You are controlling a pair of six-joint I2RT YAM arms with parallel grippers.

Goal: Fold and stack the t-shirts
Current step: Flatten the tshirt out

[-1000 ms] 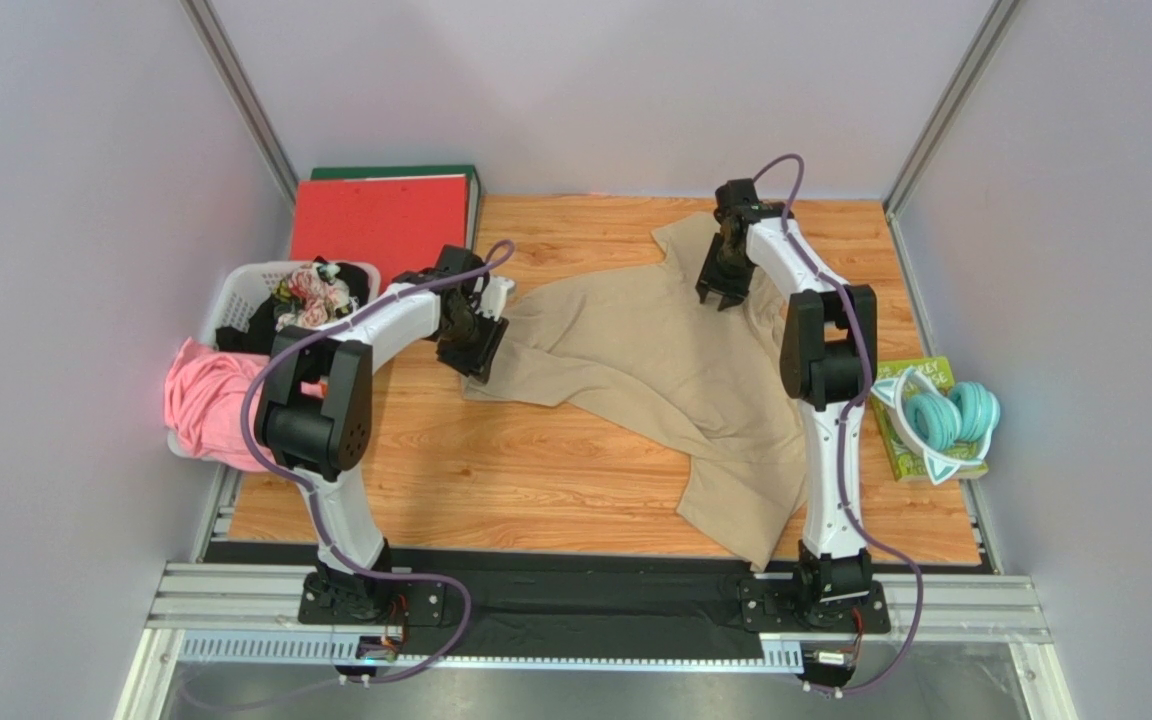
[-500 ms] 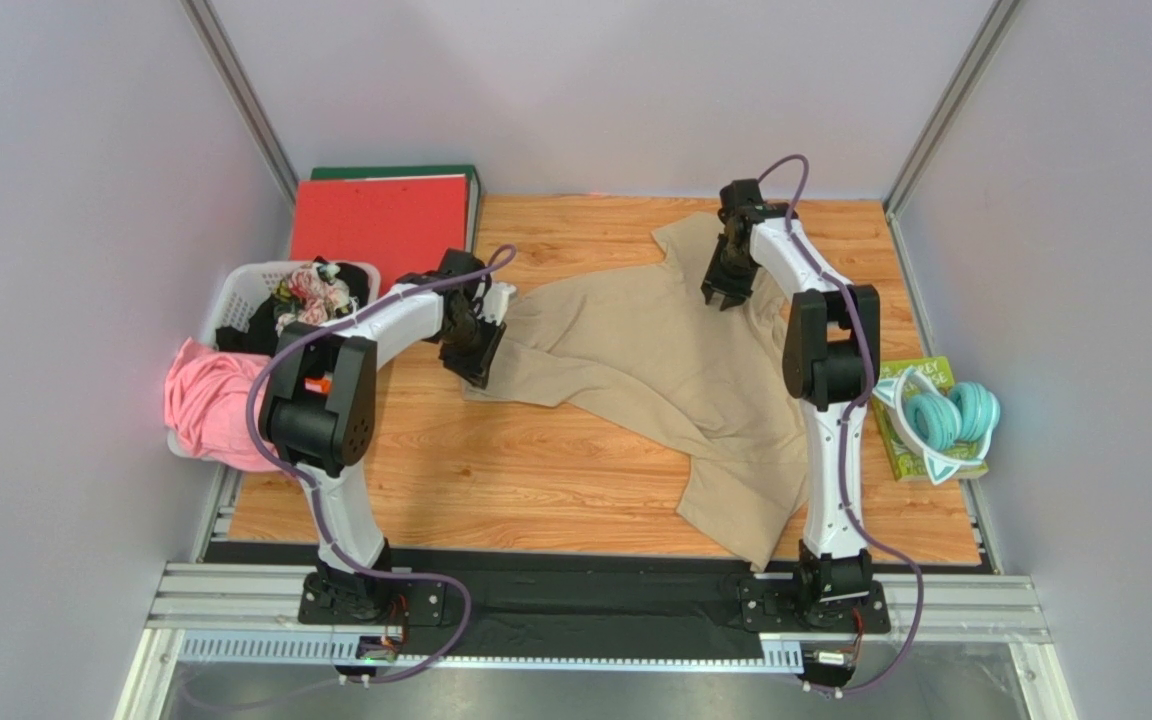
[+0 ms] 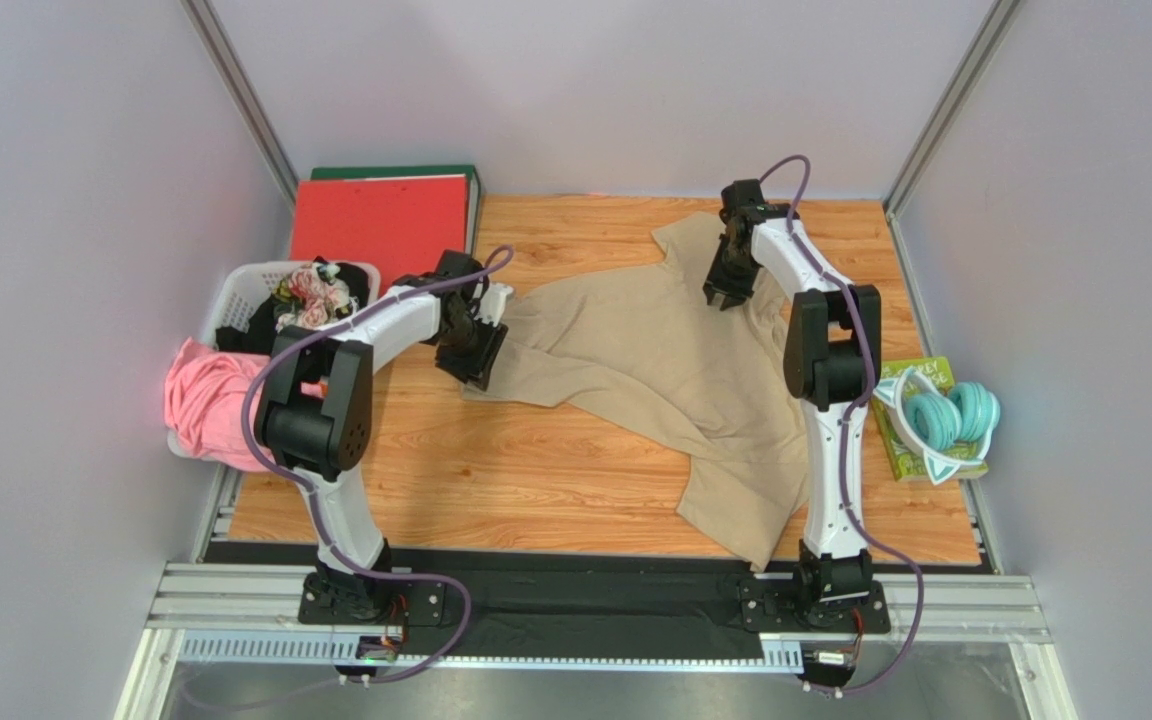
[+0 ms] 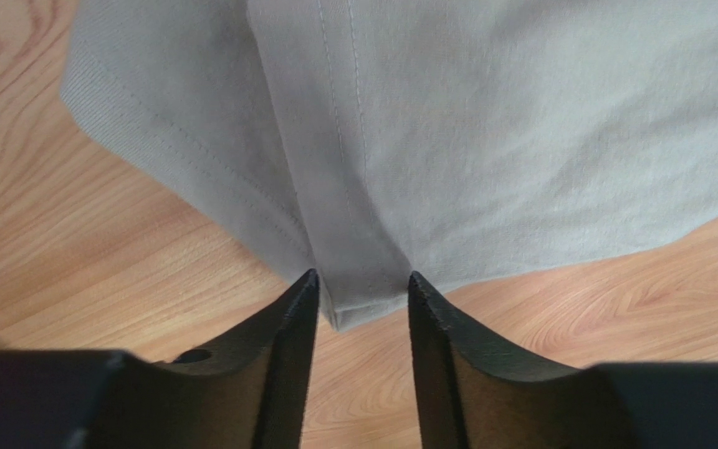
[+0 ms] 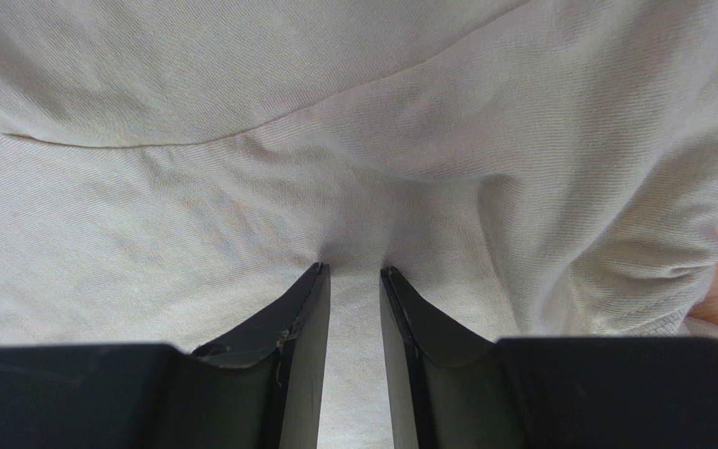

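The folded corner of the stitched hem is between my left gripper's open fingertips, with wood on both sides, so my gripper needs to close. Closing now would catch it.
One large tan-beige t-shirt (image 3: 657, 360) lies spread and rumpled on the wooden table, from the back middle to the front right. My left gripper (image 3: 473, 368) is at the shirt's left corner. In the left wrist view it (image 4: 363, 278) is open, with its tips on either side of the hemmed corner (image 4: 363, 299), which lies flat on the wood. My right gripper (image 3: 728, 293) is down on the shirt's far part near the back edge. In the right wrist view it (image 5: 353, 269) is nearly closed, with cloth (image 5: 353, 168) puckered between its tips.
A white basket (image 3: 244, 293) of clothes stands at the left, with a pink cloth (image 3: 207, 398) hanging over its rim. A red binder (image 3: 379, 218) lies at the back left. Teal headphones (image 3: 946, 413) rest on a green book (image 3: 898, 435) at the right edge.
The right gripper has hardly moved on the shirt. The left gripper has hardly moved, and the shirt lies as before.
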